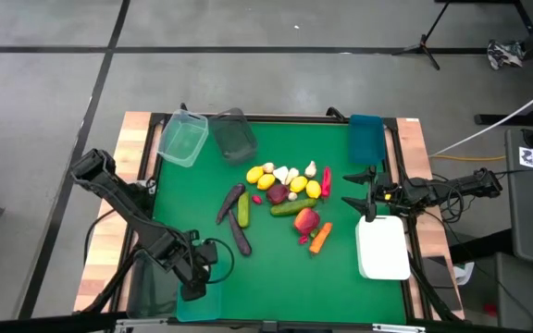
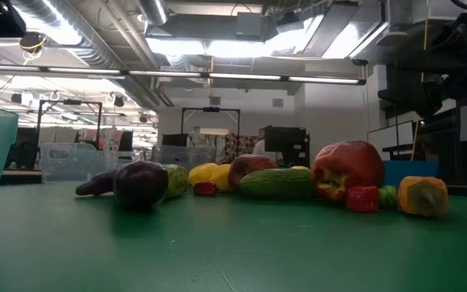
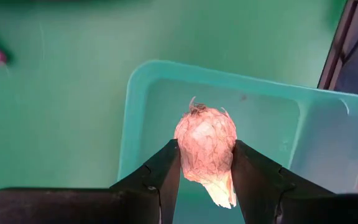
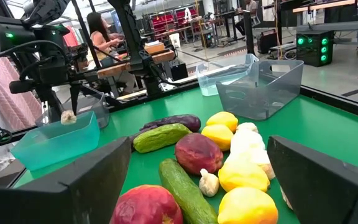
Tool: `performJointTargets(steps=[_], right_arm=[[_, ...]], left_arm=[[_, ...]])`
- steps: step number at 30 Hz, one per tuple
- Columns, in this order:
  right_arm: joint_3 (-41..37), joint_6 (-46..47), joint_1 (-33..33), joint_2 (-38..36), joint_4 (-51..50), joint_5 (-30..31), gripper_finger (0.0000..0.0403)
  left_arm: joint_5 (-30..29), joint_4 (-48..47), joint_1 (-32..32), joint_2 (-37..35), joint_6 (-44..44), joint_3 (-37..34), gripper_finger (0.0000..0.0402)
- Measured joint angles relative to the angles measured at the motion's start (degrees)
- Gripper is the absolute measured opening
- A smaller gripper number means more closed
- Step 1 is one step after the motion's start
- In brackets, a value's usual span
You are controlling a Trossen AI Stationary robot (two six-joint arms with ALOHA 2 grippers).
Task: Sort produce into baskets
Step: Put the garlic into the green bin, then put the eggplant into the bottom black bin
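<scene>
The garlic bulb is low in my left gripper, inside the teal tub's rim, and would stay in the tub, so it is time to open now.
My left gripper is at the table's near left, shut on a white garlic bulb above a teal tub; the right wrist view shows the same bulb over this tub. The remaining produce lies piled mid-table: lemons, garlic, cucumbers, eggplants, red fruits, an orange carrot. My right gripper waits open at the pile's right, pointing level toward it and touching nothing. My left gripper pinches the garlic bulb by its two opposite sides between its two fingers. The fingers come from above and point steeply down. The bulb is lifted clear and hangs over the inside of the teal tub.
A clear tub and a smoky grey tub stand at the far left, a blue tub at the far right. A white tray lies near right. A dark tub sits beside the teal one. Green mat lies bare near the front.
</scene>
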Motion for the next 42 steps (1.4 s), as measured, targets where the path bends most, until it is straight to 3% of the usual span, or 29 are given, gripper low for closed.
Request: performJointTargets(steps=[4,14,22,33,42], right_arm=[[0.0,0.0,0.0,0.0,0.0,0.0,0.0376],[0.0,0.0,0.0,0.0,0.1,0.0,0.0376],[0.0,0.0,0.0,0.0,0.2,0.0,0.0376],[0.0,0.0,0.0,0.0,0.2,0.0,0.0376],[0.0,0.0,0.0,0.0,0.2,0.0,0.0376]], left_arm=[[-0.3,0.5,0.0,0.0,5.2,0.0,0.0128],[-0.1,-0.1,0.5,0.0,-5.4,0.0,0.0128],[2.0,0.2,0.7,0.0,-6.4,0.0,0.013],[2.6,0.3,0.9,0.0,-8.5,0.0,0.0237],[-3.4,-2.6,6.6,0.0,-12.9,0.0,0.0239]])
